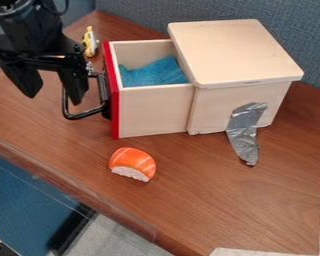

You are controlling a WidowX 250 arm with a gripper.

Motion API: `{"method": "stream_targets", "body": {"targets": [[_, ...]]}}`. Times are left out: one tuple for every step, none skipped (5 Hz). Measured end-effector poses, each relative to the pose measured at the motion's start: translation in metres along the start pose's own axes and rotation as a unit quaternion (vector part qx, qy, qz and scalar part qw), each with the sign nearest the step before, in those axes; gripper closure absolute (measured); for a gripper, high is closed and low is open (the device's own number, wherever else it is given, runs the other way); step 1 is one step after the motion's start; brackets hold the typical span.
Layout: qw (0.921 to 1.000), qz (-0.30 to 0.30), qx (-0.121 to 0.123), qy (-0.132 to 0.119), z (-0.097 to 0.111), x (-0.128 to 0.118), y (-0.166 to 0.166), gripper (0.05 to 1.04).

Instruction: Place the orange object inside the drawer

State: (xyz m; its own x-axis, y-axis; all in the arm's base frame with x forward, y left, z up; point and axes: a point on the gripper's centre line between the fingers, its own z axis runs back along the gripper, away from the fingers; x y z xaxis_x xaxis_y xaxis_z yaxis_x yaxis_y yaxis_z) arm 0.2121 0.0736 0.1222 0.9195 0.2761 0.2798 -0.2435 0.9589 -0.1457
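My gripper is to grab the orange sushi piece next by its salmon-topped body. Then it will put the orange sushi piece inside the open drawer.
My gripper hangs at the upper left, its two fingers spread apart with nothing between them, beside the black handle of the drawer. The wooden drawer with a red front stands pulled out of its box, and a blue cloth lies inside. An orange and white sushi piece rests on the table below the drawer, to the right of and lower than my gripper.
The wooden box stands at the upper right, with silver tape running from its side onto the table. A small yellow object lies behind the gripper. The table's front edge slants across the lower left.
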Motion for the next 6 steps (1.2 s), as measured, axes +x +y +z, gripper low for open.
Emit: {"method": "stream_targets", "body": {"targets": [[0.9999, -0.003, -0.001, 0.010, -0.005, -0.002, 0.001, 0.083], [0.9956, -0.084, -0.006, 0.040, -0.025, -0.002, -0.007, 0.083], [0.9866, -0.154, -0.015, 0.052, -0.039, 0.005, -0.016, 0.083], [0.9719, -0.226, -0.024, 0.061, -0.050, 0.011, -0.027, 0.083], [0.9535, -0.295, -0.030, 0.054, -0.057, 0.011, -0.038, 0.083], [0.9326, -0.354, -0.039, 0.057, -0.059, -0.001, -0.056, 0.083]]}}
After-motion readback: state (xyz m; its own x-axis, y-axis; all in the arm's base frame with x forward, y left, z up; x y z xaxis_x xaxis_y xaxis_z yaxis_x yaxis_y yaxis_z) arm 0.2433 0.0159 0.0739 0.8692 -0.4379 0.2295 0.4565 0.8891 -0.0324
